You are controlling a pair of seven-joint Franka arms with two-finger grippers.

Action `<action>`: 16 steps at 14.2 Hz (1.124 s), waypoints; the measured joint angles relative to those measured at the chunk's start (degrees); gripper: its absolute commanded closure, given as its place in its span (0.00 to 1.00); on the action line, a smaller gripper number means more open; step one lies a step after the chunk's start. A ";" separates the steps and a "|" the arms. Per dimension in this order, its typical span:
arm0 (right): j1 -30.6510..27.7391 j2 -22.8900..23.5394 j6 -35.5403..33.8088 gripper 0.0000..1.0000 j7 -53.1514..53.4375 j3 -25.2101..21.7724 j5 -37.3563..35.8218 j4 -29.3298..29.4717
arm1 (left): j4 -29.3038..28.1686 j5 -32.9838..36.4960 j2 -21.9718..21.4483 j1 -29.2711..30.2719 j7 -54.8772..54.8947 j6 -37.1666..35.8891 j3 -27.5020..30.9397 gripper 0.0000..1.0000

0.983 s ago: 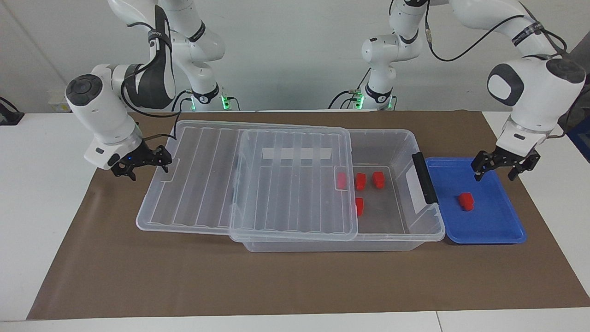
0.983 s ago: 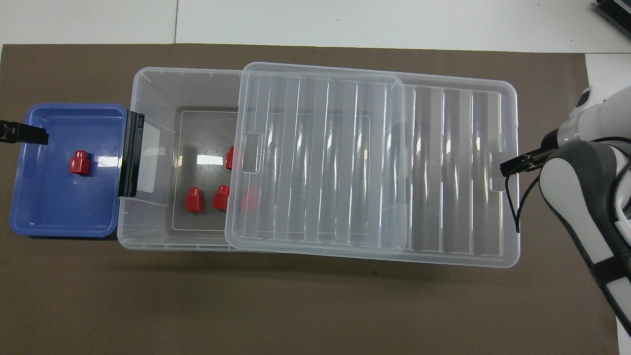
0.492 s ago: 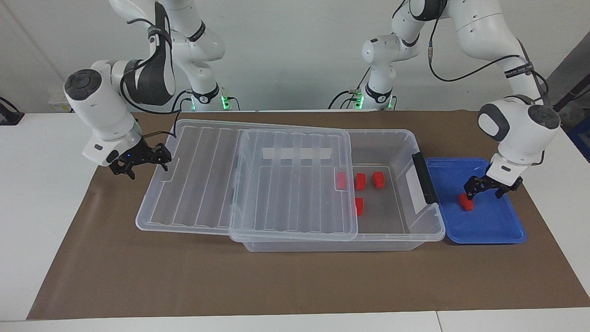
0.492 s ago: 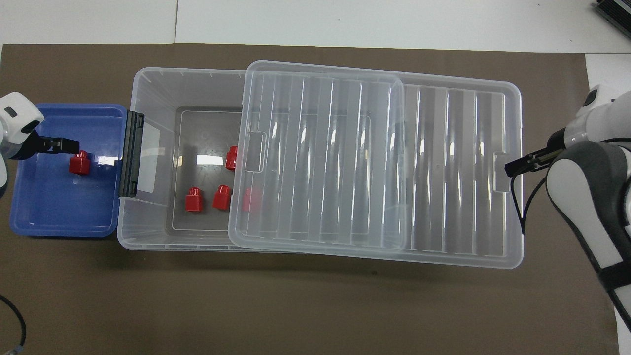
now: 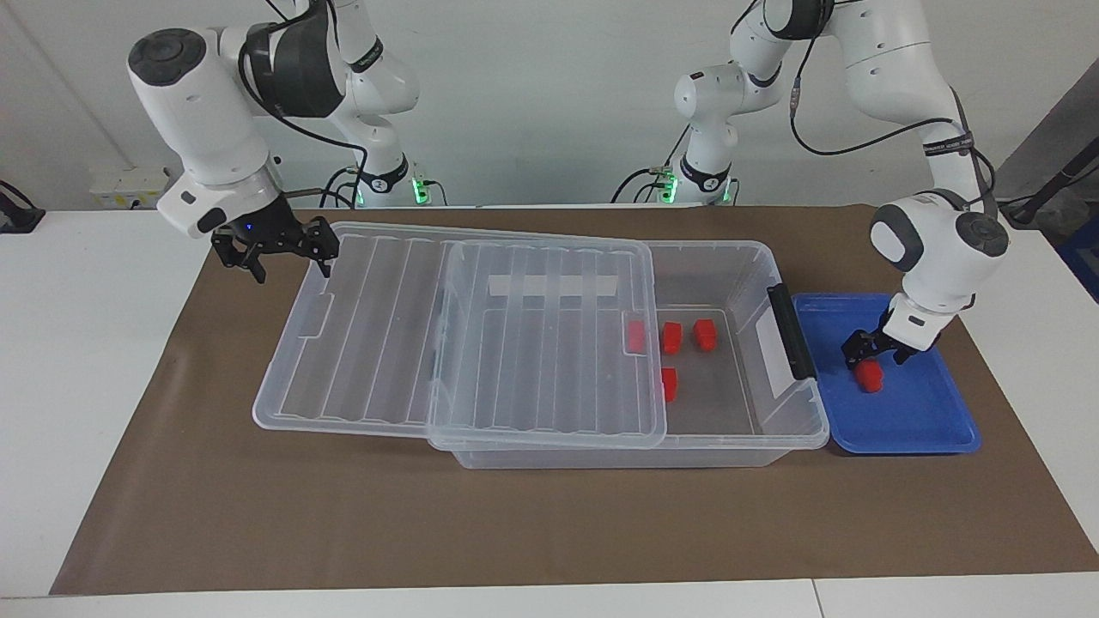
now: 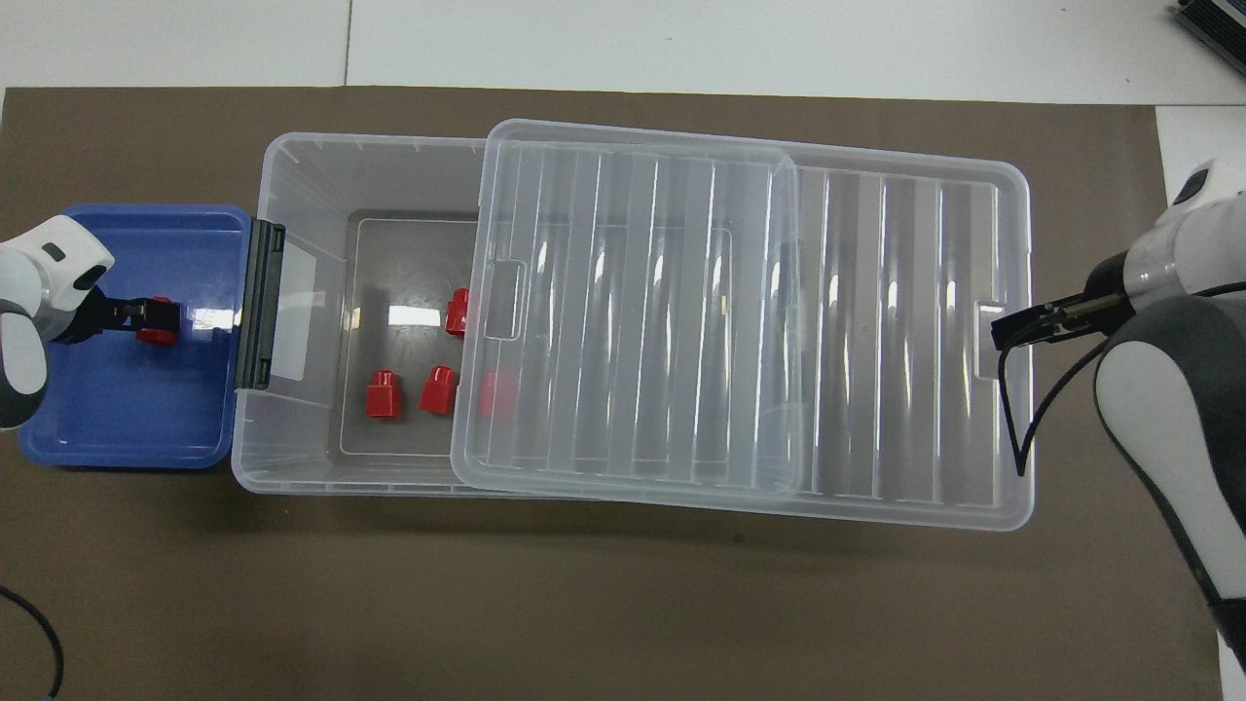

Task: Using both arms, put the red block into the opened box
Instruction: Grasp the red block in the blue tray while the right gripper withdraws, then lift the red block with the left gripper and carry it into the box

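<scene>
The red block will go into the opened box, so my left gripper will take hold of it by its wide body next.
One red block (image 5: 871, 377) (image 6: 154, 337) lies in the blue tray (image 5: 919, 421) (image 6: 117, 428). My left gripper (image 5: 873, 355) (image 6: 156, 315) is down in the tray, open, with a finger on either side of the block's top. The clear box (image 5: 755, 257) (image 6: 302, 166) stands beside the tray with several red blocks (image 5: 670, 337) (image 6: 383, 394) on its floor. Its ribbed lid (image 5: 481, 343) (image 6: 740, 321) is slid toward the right arm's end, so about half the box is uncovered. My right gripper (image 5: 290, 260) (image 6: 1007, 331) hangs open above the middle of the lid's edge at that end, holding nothing.
A black latch (image 5: 790, 330) (image 6: 258, 302) stands on the box end beside the tray. Everything rests on a brown mat (image 5: 549, 524) (image 6: 623, 604). The lid overhangs the box toward the right arm's end.
My left gripper came down into the tray and now straddles the red block. My right gripper rose nearly straight up from the lid's end edge. The lid shifted slightly.
</scene>
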 measured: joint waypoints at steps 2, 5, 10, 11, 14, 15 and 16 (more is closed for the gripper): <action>-0.12 -0.38 -2.23 0.00 2.88 0.03 0.00 2.94 | -0.35 0.00 0.00 0.01 -0.03 0.51 0.01 0.00; -0.79 -0.42 -5.56 0.00 4.89 -0.06 0.00 7.29 | -2.11 0.00 0.00 0.01 -0.03 3.08 0.00 0.01; -1.68 -0.17 -9.78 0.00 5.52 -0.09 0.00 11.28 | -3.38 -0.02 0.00 0.01 -0.07 4.66 -0.13 0.88; -1.89 0.03 -10.05 0.00 5.54 -0.11 0.00 11.28 | -3.38 -0.02 0.00 0.00 -0.07 4.66 -0.25 1.00; -2.30 0.55 -11.19 0.00 5.55 -0.14 0.00 11.23 | -3.20 -0.02 -0.03 -0.09 -0.05 4.38 -0.50 1.00; -2.30 0.56 -11.98 0.00 5.55 -0.14 0.00 11.22 | -2.68 -0.02 -0.05 -0.10 -0.05 3.57 -0.53 1.00; -2.30 0.56 -12.70 0.00 5.55 -0.12 0.00 11.23 | -1.41 -0.02 -0.08 -0.11 -0.03 1.53 -0.57 1.00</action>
